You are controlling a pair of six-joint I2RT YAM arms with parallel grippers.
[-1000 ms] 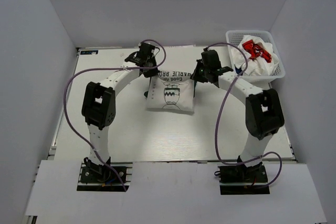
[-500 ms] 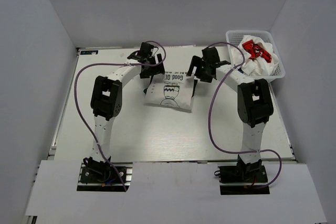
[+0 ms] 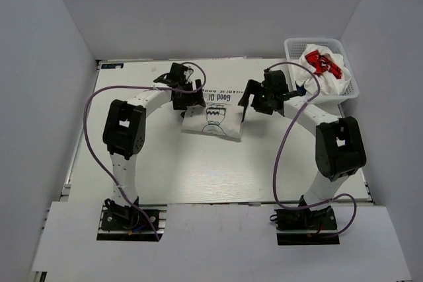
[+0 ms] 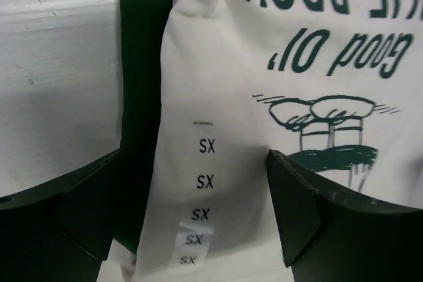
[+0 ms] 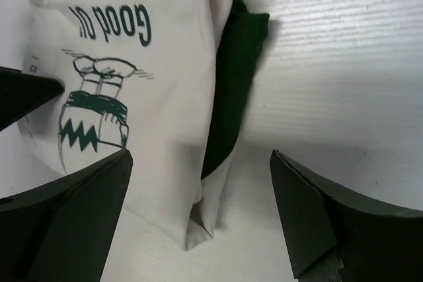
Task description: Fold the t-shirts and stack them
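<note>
I should next grab the folded white t-shirt (image 3: 213, 117) with my left gripper by its side edge at the size tags, to slide it flat for stacking.
A folded white t-shirt (image 3: 213, 117) with dark green sleeves and a green line drawing lies flat at the table's middle back. My left gripper (image 3: 186, 101) hovers over the shirt's left edge, open, its jaws wide over the size tags (image 4: 200, 179) with nothing between them. My right gripper (image 3: 253, 102) hovers over the shirt's right edge, also open, straddling the folded corner (image 5: 198, 226) and a green sleeve (image 5: 232, 97). More white t-shirts, one with red print (image 3: 322, 63), lie crumpled in the basket.
A white plastic mesh basket (image 3: 314, 40) stands at the back right corner of the table (image 3: 198, 170). Purple cables loop from both arms. Grey walls close in the left, right and back sides.
Both grippers went from shut to open and let go of the folded shirt's far edge. The shirt now rests flat, and both grippers have drawn slightly nearer.
</note>
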